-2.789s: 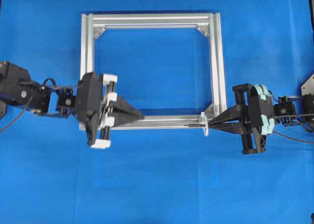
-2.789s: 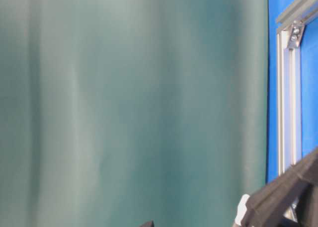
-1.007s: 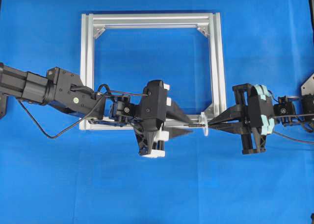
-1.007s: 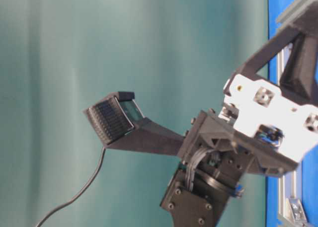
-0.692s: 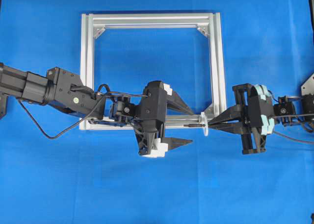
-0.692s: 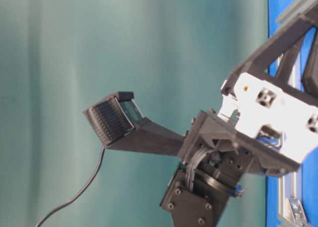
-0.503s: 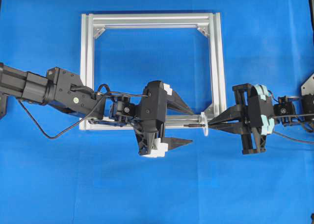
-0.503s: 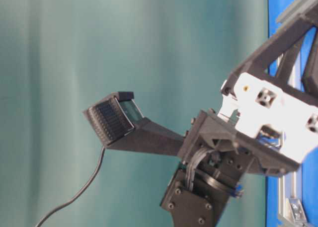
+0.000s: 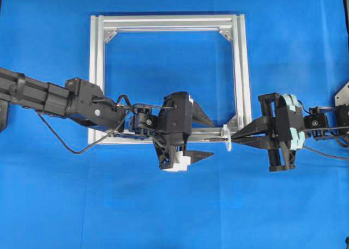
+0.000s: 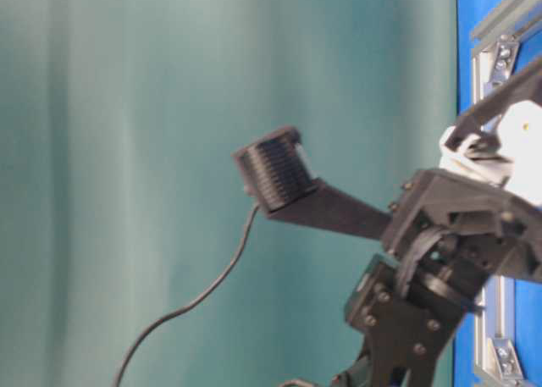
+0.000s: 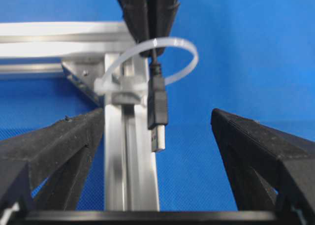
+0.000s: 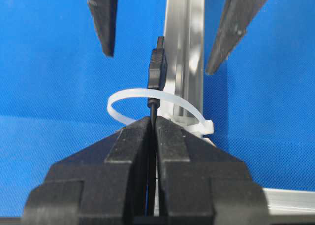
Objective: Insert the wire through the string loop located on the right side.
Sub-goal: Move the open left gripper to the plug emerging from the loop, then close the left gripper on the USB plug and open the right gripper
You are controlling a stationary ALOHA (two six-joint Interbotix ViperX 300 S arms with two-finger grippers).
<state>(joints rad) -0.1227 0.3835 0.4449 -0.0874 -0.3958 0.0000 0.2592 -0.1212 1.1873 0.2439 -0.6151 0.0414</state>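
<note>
The string loop hangs around the plug's rear, so the robot's left gripper will next grab the plug by its black body near the metal tip.
The wire's black plug with its metal tip pokes through the whitish string loop at the frame's lower right corner. My right gripper is shut on the wire just behind the string loop, with the plug beyond it. My left gripper stands wide open, one finger on each side of the plug, touching nothing. From overhead, the left gripper faces the right gripper across the string loop.
The square aluminium frame lies on the blue cloth, with triangular brackets in its corners. Its bottom bar runs under the plug. In the table-level view the left arm fills the lower right against a green backdrop.
My left gripper has opened wide from nearly shut and has stayed about where it was, at the plug. The right gripper has stayed still on the wire.
</note>
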